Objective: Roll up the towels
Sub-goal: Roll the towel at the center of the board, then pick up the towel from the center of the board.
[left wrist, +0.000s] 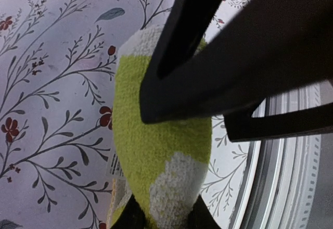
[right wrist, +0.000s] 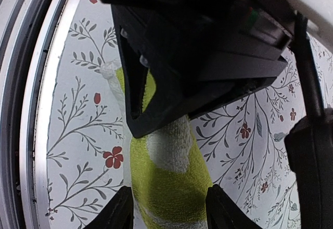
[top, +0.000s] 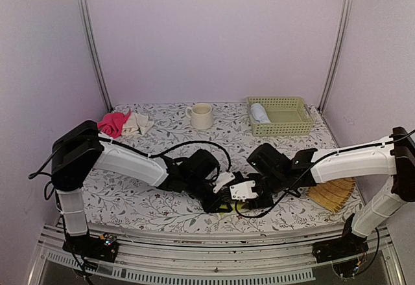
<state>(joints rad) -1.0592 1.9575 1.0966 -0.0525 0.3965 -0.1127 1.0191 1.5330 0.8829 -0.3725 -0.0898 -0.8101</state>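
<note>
For the towel, my right gripper's fingers stop short of its cream patch, so it is too early to close. My right gripper should move down about 3 cm and to the left about 3 cm first, then close on the towel.
A yellow-green and cream towel lies rolled into a tight cylinder on the flowered tablecloth, close to the table's front edge. My left gripper is shut on one end of the roll. From the opposite side my right gripper hovers over the other end of the towel, its jaws parted and still short of the roll's cream patch. In the top view both grippers, left and right, meet nose to nose and hide nearly all of the roll. A pale blue towel lies rolled in the green basket.
A cream mug stands at the back middle. A pink cloth and a cream cloth lie at the back left. A yellow woven tray sits under the right forearm. The metal table rail runs right beside the roll.
</note>
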